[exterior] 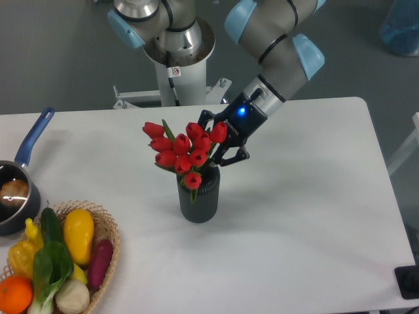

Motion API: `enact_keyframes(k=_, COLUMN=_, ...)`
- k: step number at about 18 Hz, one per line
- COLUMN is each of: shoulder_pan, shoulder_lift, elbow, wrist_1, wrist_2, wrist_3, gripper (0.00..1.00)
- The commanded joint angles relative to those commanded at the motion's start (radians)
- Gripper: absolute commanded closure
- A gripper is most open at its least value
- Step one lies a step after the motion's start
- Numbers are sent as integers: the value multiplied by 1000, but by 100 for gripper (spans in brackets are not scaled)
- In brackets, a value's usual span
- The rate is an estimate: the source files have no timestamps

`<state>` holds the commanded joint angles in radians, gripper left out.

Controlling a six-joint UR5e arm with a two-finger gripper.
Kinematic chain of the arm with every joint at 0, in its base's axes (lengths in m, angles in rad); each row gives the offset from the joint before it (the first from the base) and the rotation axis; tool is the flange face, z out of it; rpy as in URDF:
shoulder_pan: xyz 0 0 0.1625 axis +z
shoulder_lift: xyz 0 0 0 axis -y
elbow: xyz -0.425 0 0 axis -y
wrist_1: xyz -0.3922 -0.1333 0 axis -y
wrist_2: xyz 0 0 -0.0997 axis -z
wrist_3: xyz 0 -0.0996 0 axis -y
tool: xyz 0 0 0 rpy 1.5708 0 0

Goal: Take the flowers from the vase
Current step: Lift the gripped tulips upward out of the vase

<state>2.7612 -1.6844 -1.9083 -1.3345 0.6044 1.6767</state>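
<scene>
My gripper already holds the tulips by their upper stems, below the blooms, and next I should lift the tulips out of the vase [200,197].
A bunch of red tulips [182,152] with green leaves stands upright in a small dark grey ribbed vase [200,197] near the middle of the white table. My gripper [211,142] comes in from the right just below the flower heads, its blue light on. Its two black fingers [230,157] are closed on the upper stems of the tulips, partly hidden by the blooms. The jaws hold the bunch below the blooms; the lower stems are hidden inside the vase.
A blue-handled pot [14,196] sits at the left table edge. A wicker basket [108,230] of vegetables and fruit stands at the front left. The arm's base column [177,65] rises behind the table.
</scene>
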Motion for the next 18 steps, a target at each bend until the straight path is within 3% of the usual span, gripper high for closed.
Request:
enact_keyframes(k=12, shoulder_pan=15, shoulder_lift=32, elbow=5, wrist_1=-3, wrist_2=-127, wrist_3=-51, gripper=63)
enact_keyframes(k=18, shoulder_pan=28, shoulder_lift=48, elbow=25, wrist_1=-3, wrist_2=-138, wrist_3=-109, gripper=63)
